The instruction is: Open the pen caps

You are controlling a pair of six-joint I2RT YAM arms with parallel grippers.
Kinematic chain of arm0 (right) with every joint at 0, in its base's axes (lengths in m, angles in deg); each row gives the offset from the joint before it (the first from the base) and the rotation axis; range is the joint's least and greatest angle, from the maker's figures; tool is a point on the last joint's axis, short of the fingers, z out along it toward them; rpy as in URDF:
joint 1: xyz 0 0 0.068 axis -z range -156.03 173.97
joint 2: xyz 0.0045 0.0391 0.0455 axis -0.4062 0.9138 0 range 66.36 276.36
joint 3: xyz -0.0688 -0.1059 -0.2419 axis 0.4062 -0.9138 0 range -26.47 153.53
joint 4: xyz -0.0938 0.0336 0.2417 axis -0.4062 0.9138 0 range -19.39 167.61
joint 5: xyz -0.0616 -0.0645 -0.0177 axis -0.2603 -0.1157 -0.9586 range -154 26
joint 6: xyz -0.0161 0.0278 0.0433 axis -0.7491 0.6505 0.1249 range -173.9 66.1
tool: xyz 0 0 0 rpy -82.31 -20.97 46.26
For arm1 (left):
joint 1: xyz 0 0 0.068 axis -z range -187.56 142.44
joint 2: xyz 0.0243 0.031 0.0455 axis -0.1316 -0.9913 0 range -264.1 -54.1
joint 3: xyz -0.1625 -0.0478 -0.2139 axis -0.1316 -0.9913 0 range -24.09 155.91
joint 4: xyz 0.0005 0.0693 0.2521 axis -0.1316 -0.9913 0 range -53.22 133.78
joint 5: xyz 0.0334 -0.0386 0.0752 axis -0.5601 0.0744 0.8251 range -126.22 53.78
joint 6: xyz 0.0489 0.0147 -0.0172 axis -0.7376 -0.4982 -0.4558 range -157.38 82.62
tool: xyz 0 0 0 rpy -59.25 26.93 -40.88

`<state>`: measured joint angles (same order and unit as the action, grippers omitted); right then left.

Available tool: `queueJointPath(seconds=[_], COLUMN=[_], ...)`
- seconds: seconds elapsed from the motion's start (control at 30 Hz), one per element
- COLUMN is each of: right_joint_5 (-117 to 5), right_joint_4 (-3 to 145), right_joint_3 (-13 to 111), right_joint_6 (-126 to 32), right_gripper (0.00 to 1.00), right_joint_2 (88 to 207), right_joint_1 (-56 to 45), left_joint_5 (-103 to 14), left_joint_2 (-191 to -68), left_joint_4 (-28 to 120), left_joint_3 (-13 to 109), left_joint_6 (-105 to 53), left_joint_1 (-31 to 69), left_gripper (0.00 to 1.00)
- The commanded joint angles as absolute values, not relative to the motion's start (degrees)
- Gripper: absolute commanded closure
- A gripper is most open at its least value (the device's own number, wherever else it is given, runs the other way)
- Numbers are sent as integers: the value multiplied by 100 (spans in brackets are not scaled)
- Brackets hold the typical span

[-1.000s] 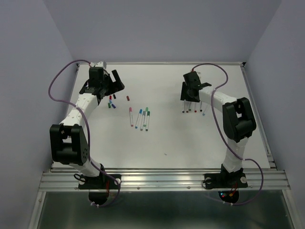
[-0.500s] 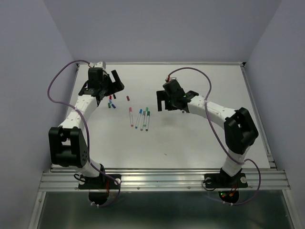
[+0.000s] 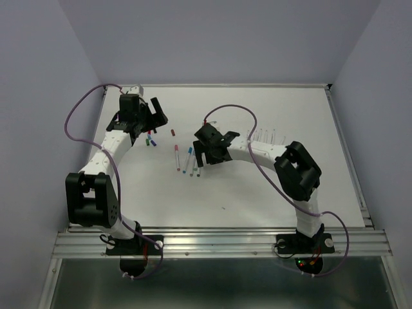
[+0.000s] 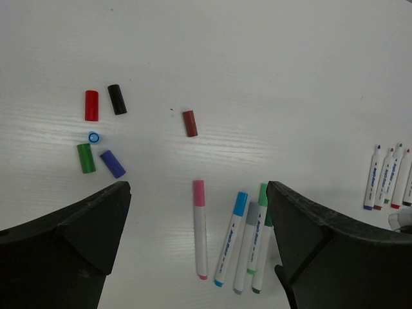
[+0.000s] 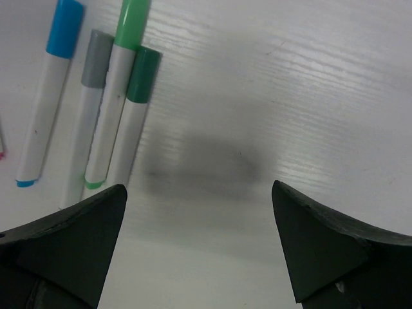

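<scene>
My right gripper should hold the dark green pen by its white body (image 3: 199, 170) (image 5: 127, 143) next, so that pen's cap stays free for my left gripper to open.
Several capped pens lie side by side mid-table: pink (image 4: 200, 232), blue (image 4: 230, 239), grey (image 4: 244, 248), light green (image 4: 257, 225) and dark green (image 5: 134, 112). Loose pen caps lie to the left: red (image 4: 91, 105), black (image 4: 116, 99), brown (image 4: 189, 123), green (image 4: 85, 158), purple-blue (image 4: 112, 163) and a small blue one (image 4: 94, 136) on end. My left gripper (image 4: 196, 193) hovers open above the pink pen (image 3: 177, 158), beside the loose caps (image 3: 150, 139). My right gripper (image 5: 198, 193) is open and empty over bare table just right of the dark green pen, by the capped group (image 3: 193, 162).
A row of several uncapped white pens (image 4: 388, 177) lies to the right, behind the right forearm (image 3: 264, 136). The table's raised back edge (image 3: 232, 85) and side walls bound the white surface.
My right arm has swung left from the row of uncapped pens to the capped group, and its jaws have opened wide. The left arm has barely moved.
</scene>
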<state>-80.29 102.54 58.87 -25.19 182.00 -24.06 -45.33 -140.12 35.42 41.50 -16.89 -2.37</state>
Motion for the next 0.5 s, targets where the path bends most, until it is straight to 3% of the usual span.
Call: queueJointPath(seconds=[0.0,0.47], right_joint_5=[-8254,-8333], right_joint_4=[10243,10261], right_joint_3=[6318,6652], right_joint_6=[-2331,-2279], right_gripper=[0,0], right_joint_2=[18238,18686], right_joint_1=[-2446,-2446], left_joint_5=[-4545,-4580], left_joint_2=[-13690,-13654], left_joint_4=[3763,3798], left_joint_3=[4104,4051], left_joint_6=[-1822,-1840], left_joint_1=[-220,-229], left_gripper=[1,1])
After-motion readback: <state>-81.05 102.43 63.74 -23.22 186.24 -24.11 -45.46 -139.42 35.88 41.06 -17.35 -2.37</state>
